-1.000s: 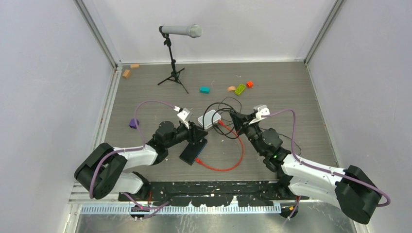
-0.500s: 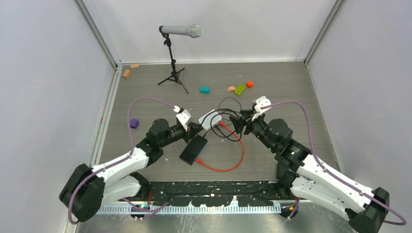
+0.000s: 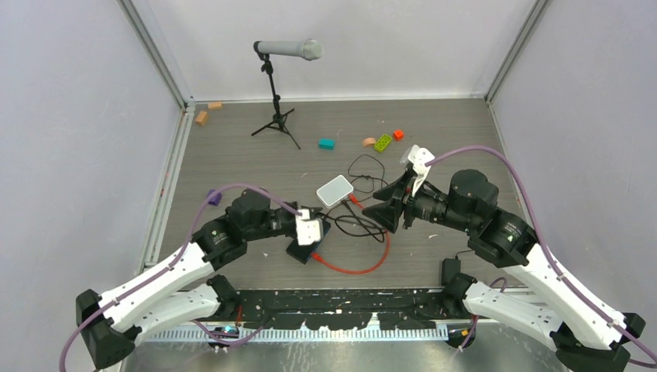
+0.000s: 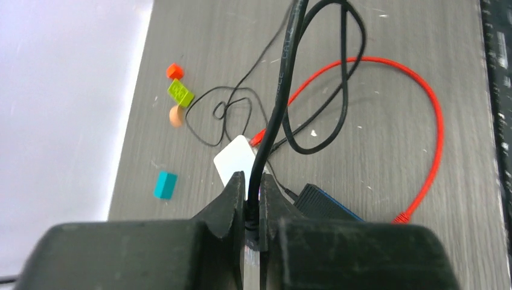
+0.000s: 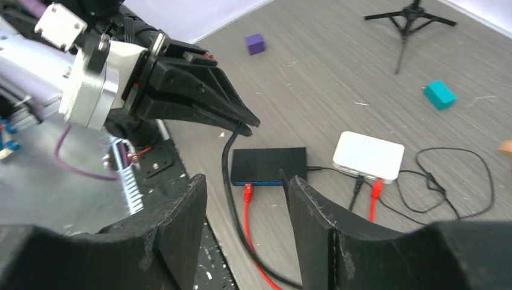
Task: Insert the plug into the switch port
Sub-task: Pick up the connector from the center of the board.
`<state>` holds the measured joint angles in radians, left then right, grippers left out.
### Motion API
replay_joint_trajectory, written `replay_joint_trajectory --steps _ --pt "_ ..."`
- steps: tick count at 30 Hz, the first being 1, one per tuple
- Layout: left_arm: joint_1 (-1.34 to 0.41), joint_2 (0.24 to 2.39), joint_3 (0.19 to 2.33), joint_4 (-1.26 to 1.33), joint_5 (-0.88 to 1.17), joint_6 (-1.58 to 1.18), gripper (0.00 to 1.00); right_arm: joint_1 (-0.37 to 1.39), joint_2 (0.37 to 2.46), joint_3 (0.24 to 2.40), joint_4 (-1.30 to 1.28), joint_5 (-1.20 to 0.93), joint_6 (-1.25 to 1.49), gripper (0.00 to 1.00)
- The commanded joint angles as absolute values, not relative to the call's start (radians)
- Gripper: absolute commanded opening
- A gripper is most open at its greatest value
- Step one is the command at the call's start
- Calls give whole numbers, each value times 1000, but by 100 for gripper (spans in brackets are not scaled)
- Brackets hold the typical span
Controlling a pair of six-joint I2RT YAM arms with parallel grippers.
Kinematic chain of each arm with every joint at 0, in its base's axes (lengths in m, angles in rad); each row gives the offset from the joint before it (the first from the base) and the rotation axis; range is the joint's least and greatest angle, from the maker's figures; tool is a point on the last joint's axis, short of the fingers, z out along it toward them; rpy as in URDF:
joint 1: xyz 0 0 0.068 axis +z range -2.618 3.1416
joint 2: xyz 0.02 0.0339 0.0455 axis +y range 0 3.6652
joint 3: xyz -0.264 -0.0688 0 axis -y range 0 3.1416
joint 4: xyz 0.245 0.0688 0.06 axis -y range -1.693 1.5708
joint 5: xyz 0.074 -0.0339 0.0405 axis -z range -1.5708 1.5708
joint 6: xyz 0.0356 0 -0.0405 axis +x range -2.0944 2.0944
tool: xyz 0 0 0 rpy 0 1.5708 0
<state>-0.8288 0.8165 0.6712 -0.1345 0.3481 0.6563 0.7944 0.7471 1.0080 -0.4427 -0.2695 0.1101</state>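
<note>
The plug has to be retaken by my left gripper to be inserted, so my right gripper should next grab the black cable just behind its plug.
The flat black switch lies on the table with its blue edge toward me. The red cable's plug sits against that blue edge at a switch port; the same plug shows in the left wrist view. The cable's other end goes into the white box. My left gripper hovers over the switch, shut on a thick black cable. My right gripper stands open and holds nothing, raised to the right of the switch and facing the left gripper.
A thin black wire loops behind the white box. A microphone on a tripod stands at the back. Teal, green, orange, purple and tan blocks lie scattered on the table.
The left gripper shut on the black cable and swung round over the switch. The right gripper opened, let go of the cable and rose.
</note>
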Motion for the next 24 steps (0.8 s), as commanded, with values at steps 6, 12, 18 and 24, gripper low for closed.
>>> replay_joint_trajectory --steps 6,12,18,24 --pt "-1094 846 863 -548 156 1032 0 823 799 1022 -528 -419 167 57" --pt "-1226 879 865 -530 -17 1151 0 891 854 958 -403 -374 332 56" --pt "-1249 891 872 -472 -68 1169 0 981 901 899 -326 -331 361 56" --pt "-1264 866 857 -437 -37 1179 0 1008 940 843 -240 -242 330 56"
